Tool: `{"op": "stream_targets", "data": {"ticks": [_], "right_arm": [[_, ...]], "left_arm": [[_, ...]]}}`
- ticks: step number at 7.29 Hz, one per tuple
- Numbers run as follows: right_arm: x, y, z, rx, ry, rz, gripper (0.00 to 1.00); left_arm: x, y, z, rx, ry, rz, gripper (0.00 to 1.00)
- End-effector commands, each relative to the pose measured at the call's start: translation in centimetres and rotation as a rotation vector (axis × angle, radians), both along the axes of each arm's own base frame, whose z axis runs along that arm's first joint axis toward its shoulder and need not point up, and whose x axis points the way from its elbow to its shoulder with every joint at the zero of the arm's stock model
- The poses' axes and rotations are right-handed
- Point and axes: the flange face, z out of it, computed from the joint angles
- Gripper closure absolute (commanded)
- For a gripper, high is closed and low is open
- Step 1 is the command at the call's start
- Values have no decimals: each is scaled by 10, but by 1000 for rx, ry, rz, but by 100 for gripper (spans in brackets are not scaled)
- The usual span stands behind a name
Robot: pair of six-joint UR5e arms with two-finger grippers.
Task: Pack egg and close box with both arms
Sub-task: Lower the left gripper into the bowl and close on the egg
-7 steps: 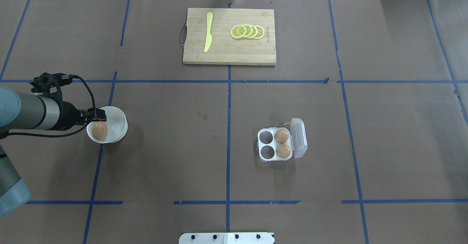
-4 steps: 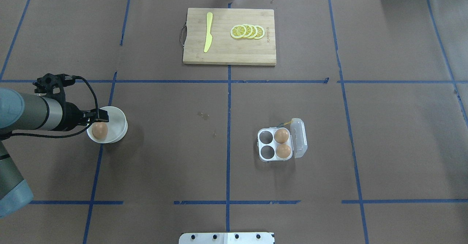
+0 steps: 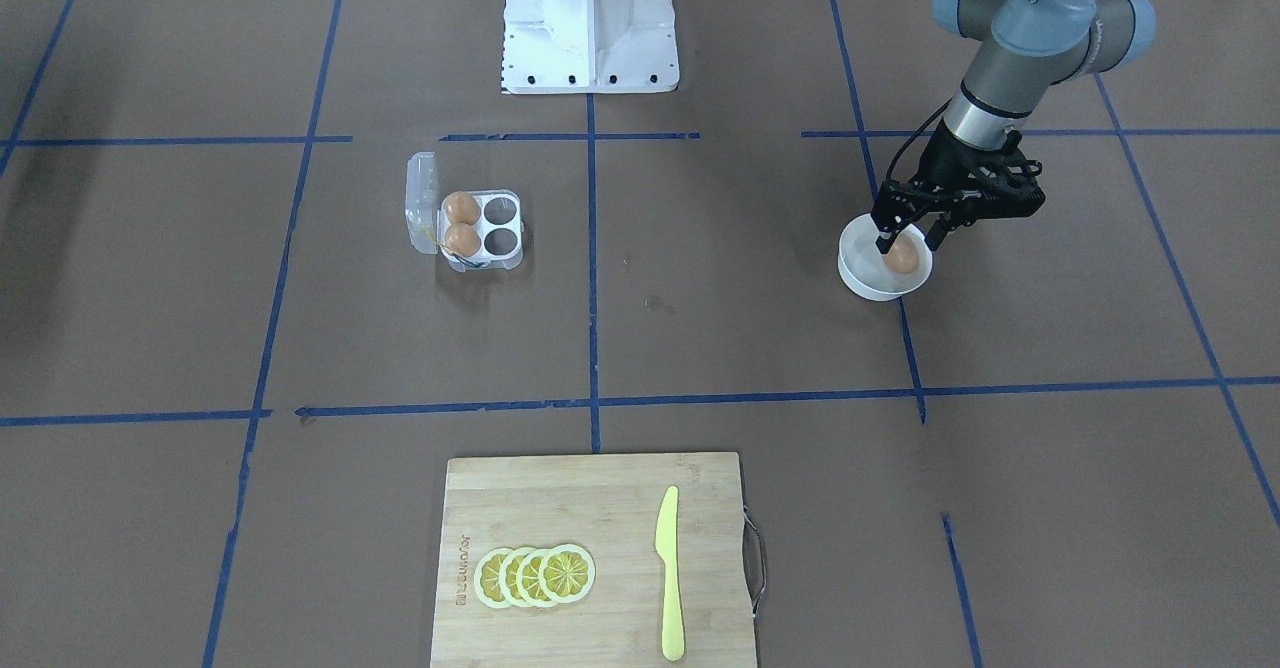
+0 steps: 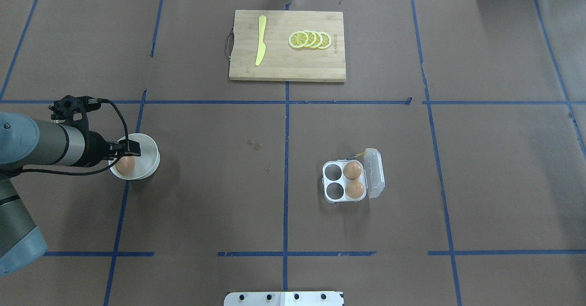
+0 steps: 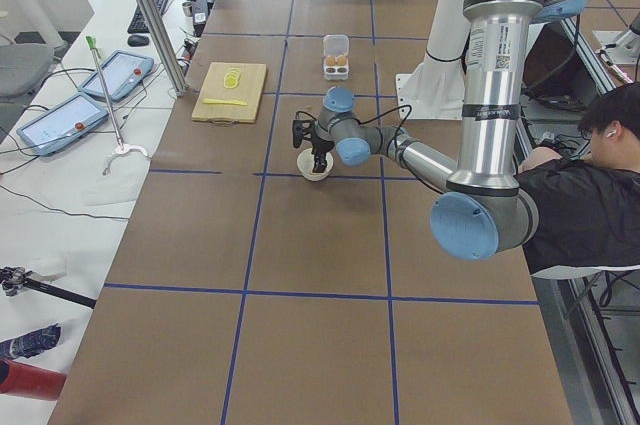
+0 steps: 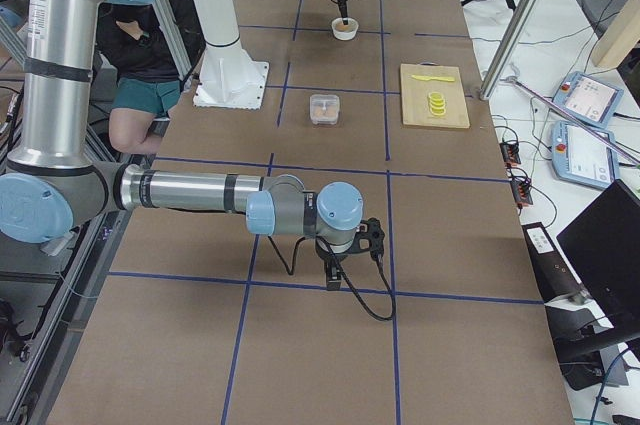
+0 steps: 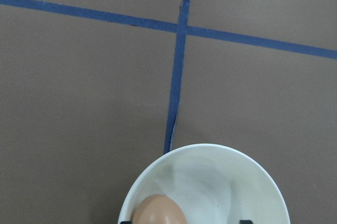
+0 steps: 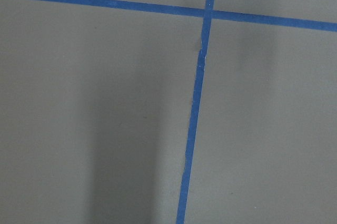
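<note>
My left gripper grabs the orange-brown egg around its rounded middle (image 3: 901, 255) next, to pack it in the box (image 3: 480, 229).
The egg (image 3: 901, 258) lies in a round white bowl (image 3: 868, 283); it also shows in the overhead view (image 4: 127, 165) and the left wrist view (image 7: 158, 211). My left gripper (image 3: 908, 241) is open and lowered to just above the bowl, one finger on each side of the egg, not closed on it. The white box (image 4: 344, 181) stands right of centre with its clear lid (image 4: 374, 172) open. Two other brown eggs (image 4: 352, 170) (image 4: 355, 188) fill the cups by the lid; the other two cups are empty. My right gripper (image 6: 335, 273) hangs low over bare table far from the box; I cannot tell whether it is open or shut.
A wooden cutting board (image 4: 320, 70) at the far middle holds a yellow knife (image 4: 261, 40) and lemon slices (image 4: 310, 40). The white pedestal (image 3: 590, 18) stands at the robot's side. Blue tape lines cross the brown table.
My left gripper has moved slightly to the right over the bowl, and its fingers still flank the egg. The egg, bowl and box have not moved.
</note>
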Motion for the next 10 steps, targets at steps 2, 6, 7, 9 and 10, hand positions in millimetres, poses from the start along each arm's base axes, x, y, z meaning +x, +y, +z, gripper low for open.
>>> {"op": "stream_targets", "data": {"ticks": [2, 6, 7, 9, 10], "right_arm": [[0, 0, 0, 1, 3, 0, 0], [0, 0, 0, 1, 5, -1, 0], [0, 0, 0, 0, 5, 0, 0], [1, 0, 1, 1, 8, -1, 0], [1, 0, 1, 3, 8, -1, 0]], "left_arm": [[6, 4, 4, -5, -8, 13, 26], [15, 8, 12, -11, -23, 32, 26], [18, 8, 14, -12, -28, 36, 26], [35, 1, 3, -18, -35, 42, 26], [46, -7, -14, -27, -47, 43, 26]]}}
